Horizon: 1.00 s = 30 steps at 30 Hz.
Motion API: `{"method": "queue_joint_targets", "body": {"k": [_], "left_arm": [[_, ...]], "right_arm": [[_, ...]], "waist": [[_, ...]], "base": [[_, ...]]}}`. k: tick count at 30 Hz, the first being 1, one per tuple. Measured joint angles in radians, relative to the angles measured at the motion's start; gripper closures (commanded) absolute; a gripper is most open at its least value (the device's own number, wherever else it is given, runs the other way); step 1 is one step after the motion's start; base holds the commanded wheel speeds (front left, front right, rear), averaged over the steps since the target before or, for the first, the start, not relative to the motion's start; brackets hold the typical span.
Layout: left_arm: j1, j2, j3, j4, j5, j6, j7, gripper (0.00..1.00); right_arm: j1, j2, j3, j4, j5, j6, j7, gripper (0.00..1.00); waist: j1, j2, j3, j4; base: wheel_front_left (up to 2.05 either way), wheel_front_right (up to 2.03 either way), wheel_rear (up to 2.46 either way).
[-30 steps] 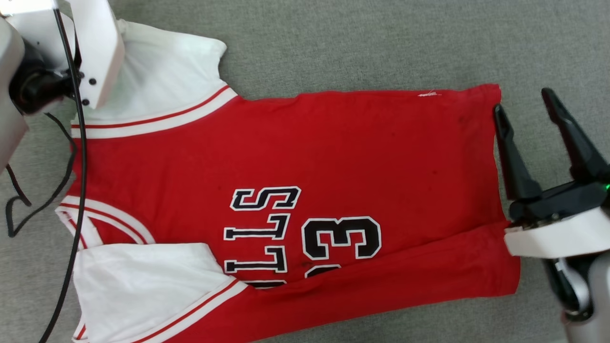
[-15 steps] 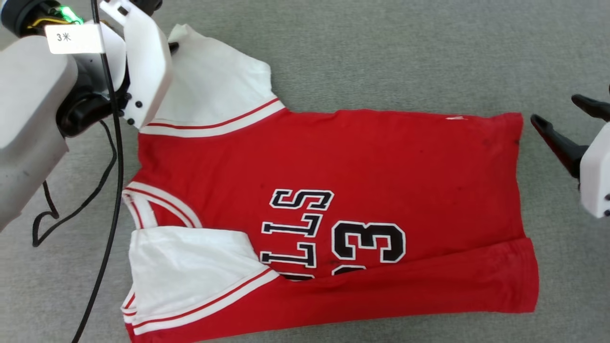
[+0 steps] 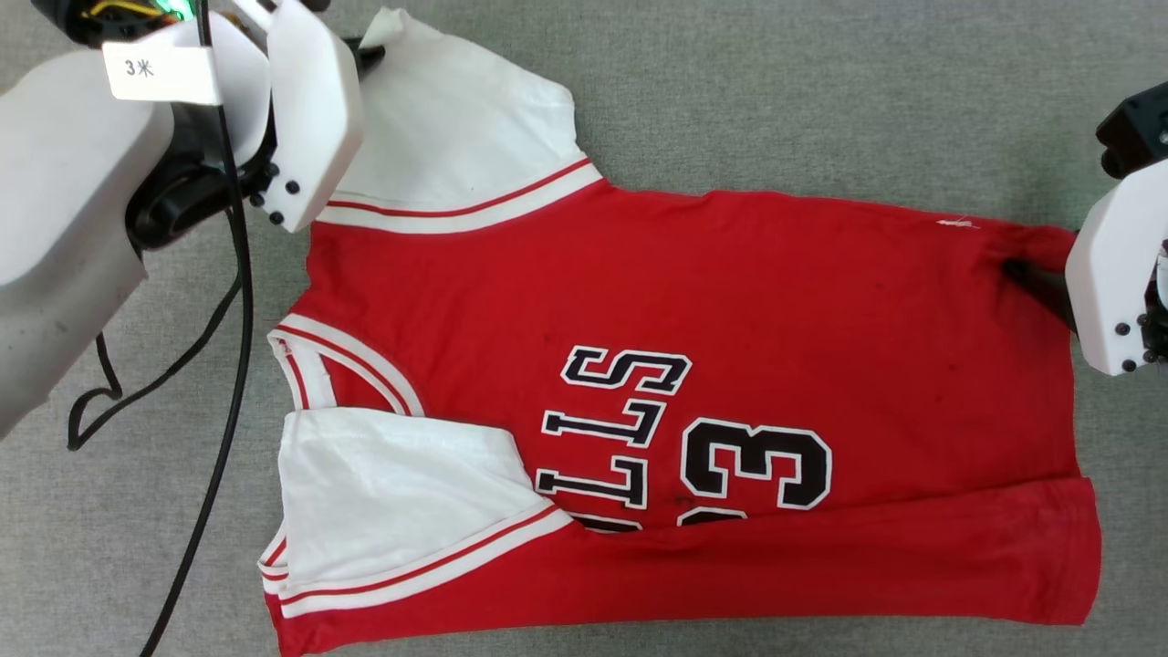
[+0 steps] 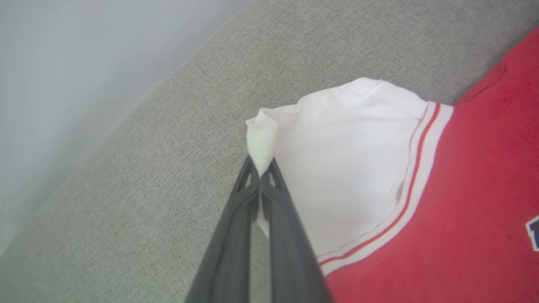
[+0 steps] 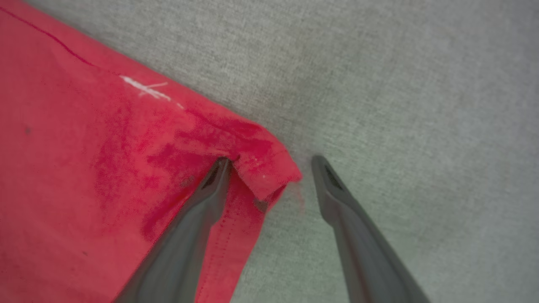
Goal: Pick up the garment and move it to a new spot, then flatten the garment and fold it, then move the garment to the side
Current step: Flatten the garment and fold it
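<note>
My right gripper is going to pinch the garment next by the puckered hem corner [image 3: 1043,245] near its white mark, because that fold stands up while the red body [image 3: 832,318] lies flat.
The garment [image 3: 730,292], red with white sleeves and black lettering, lies spread on the grey surface with its collar to the left and its hem to the right. Its near long edge is folded over the lettering. My left gripper [image 3: 370,57] sits at the far left and is shut on the tip of the far white sleeve [image 4: 337,147], pinched at the left gripper's [image 4: 261,166] fingertips. My right gripper [image 5: 271,162] is open and straddles the far hem corner [image 5: 269,168]: one finger [image 3: 1029,276] rests on the red cloth, the other on the bare surface.
A black cable [image 3: 219,365] hangs from my left arm over the surface beside the collar. The grey fabric surface [image 3: 776,91] runs on beyond the garment. In the left wrist view the grey fabric surface's edge gives way to a pale background [image 4: 63,63].
The head camera has shifted, sliding the picture right. My right gripper has lowered to the far hem corner, still open. The left gripper stays shut on the sleeve.
</note>
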Motion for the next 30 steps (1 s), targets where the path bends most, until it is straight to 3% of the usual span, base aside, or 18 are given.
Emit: {"method": "queue_joint_targets", "body": {"k": [8, 9, 10, 11, 24, 30], "left_arm": [[-0.010, 0.000, -0.008, 0.010, 0.002, 0.000, -0.026, 1.00], [-0.010, 0.001, -0.011, 0.012, 0.000, 0.000, -0.027, 1.00], [-0.010, 0.002, -0.013, 0.016, 0.000, 0.000, -0.030, 1.00], [-0.010, 0.002, -0.013, 0.020, -0.001, 0.000, -0.039, 1.00], [0.089, 0.031, -0.022, 0.029, -0.049, 0.002, -0.130, 1.00], [0.194, 0.064, -0.035, -0.039, -0.065, 0.037, -0.176, 1.00]], "right_arm": [[-0.021, -0.014, 0.079, 0.071, 0.014, -0.002, -0.051, 0.00], [-0.021, -0.015, 0.079, 0.079, 0.020, -0.002, -0.071, 0.51], [-0.021, -0.016, 0.079, 0.087, 0.027, -0.002, -0.086, 0.95], [-0.021, -0.015, 0.080, 0.092, 0.035, -0.002, -0.103, 1.00], [0.033, -0.006, 0.090, 0.113, 0.050, 0.000, -0.352, 1.00], [0.115, -0.009, 0.094, 0.107, 0.046, 0.000, -0.410, 1.00]], "waist": [[-0.0002, 0.0000, 0.025, 0.014], [-0.0003, 0.0000, 0.025, 0.014], [-0.0002, 0.0000, 0.023, 0.014], [-0.0003, 0.0000, 0.021, 0.015], [-0.0001, 0.0000, -0.108, 0.013], [-0.0001, 0.0000, -0.180, 0.022]], "base": [[0.00, 0.00, 0.00], [0.00, 0.00, 0.00], [0.00, 0.00, 0.00], [0.00, 0.00, 0.00], [0.00, 0.00, 0.00], [0.00, 0.00, 0.00]]}}
